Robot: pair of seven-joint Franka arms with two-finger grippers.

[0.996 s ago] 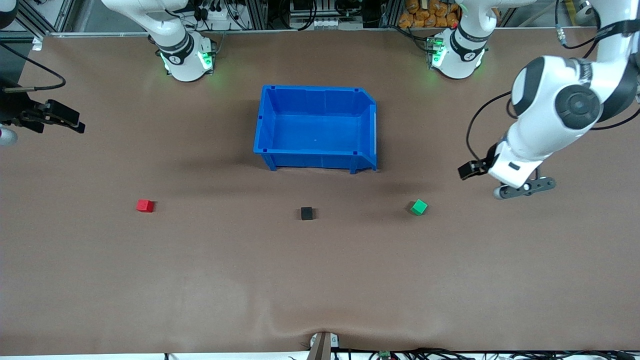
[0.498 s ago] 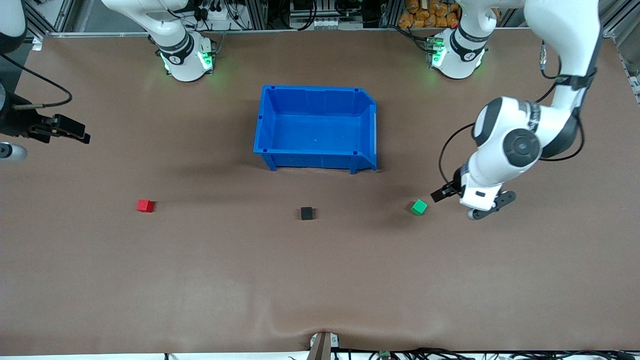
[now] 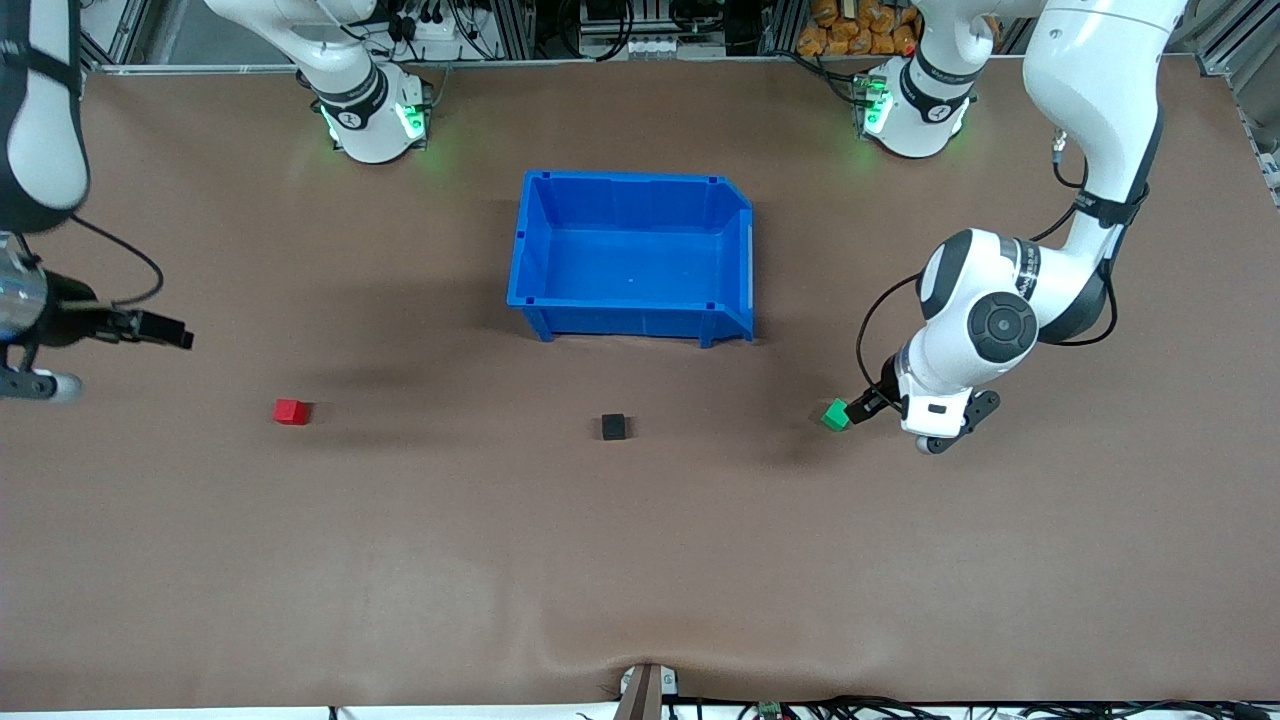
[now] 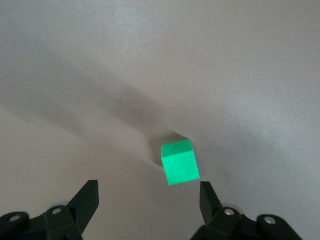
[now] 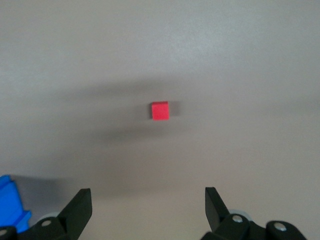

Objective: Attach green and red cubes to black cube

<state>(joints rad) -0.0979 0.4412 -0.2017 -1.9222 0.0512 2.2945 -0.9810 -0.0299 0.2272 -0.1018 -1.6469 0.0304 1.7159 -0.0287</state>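
Note:
I will next grab the red cube (image 3: pixel 291 411) by its opposite sides with my right gripper. One side of it then stays free to attach to the black cube (image 3: pixel 613 427).
The green cube (image 3: pixel 835 414) lies on the brown table toward the left arm's end. My left gripper (image 3: pixel 866 405) is open and empty, right beside it; in the left wrist view the green cube (image 4: pixel 180 163) lies just ahead of my open left gripper (image 4: pixel 149 192). The black cube (image 3: pixel 613 427) lies on the table nearer to the front camera than the blue bin. The red cube (image 3: pixel 291 411) lies toward the right arm's end. My right gripper (image 3: pixel 165 333) is open and empty, up over the table short of the red cube (image 5: pixel 160 111), as the right wrist view shows (image 5: pixel 148 200).
An empty blue bin (image 3: pixel 634 255) stands at the table's middle, farther from the front camera than the three cubes. Its corner (image 5: pixel 11 206) shows in the right wrist view.
My left gripper has swung down and across to the green cube. My right gripper has moved over the table toward the red cube. The cubes have not moved.

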